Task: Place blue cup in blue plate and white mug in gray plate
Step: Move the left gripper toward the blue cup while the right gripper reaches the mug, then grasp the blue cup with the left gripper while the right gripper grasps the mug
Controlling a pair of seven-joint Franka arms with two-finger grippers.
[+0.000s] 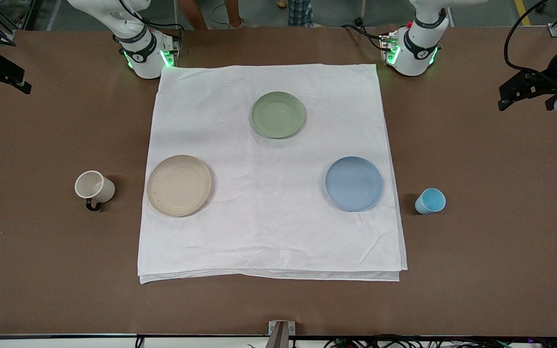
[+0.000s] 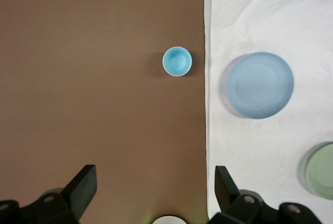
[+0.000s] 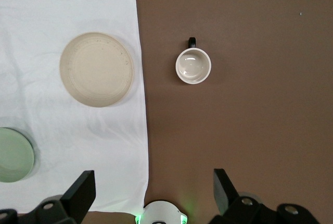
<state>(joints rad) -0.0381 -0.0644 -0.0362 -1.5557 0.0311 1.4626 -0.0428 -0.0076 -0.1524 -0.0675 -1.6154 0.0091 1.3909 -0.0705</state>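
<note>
The left gripper will set the blue cup in the blue plate (image 1: 354, 183) next, so it will grab the cup by its rim (image 1: 431, 189).
The blue cup (image 1: 430, 201) stands upright on the bare brown table, beside the cloth at the left arm's end; it also shows in the left wrist view (image 2: 177, 61). The blue plate (image 1: 354, 183) (image 2: 260, 85) lies empty on the cloth next to it. The white mug (image 1: 94, 186) (image 3: 193, 66) stands upright on the bare table at the right arm's end, handle toward the front camera. The beige plate (image 1: 179, 185) (image 3: 96, 69) lies empty on the cloth beside it. My left gripper (image 2: 156, 174) (image 1: 515, 94) is open, empty and high. My right gripper (image 3: 154, 178) (image 1: 5, 75) is open, empty and high.
A pale green plate (image 1: 278, 114) lies empty on the white cloth (image 1: 269, 232), nearer the arm bases. The cloth covers the middle of the brown table (image 1: 491, 251). The right arm's base (image 3: 162, 212) shows under its gripper.
</note>
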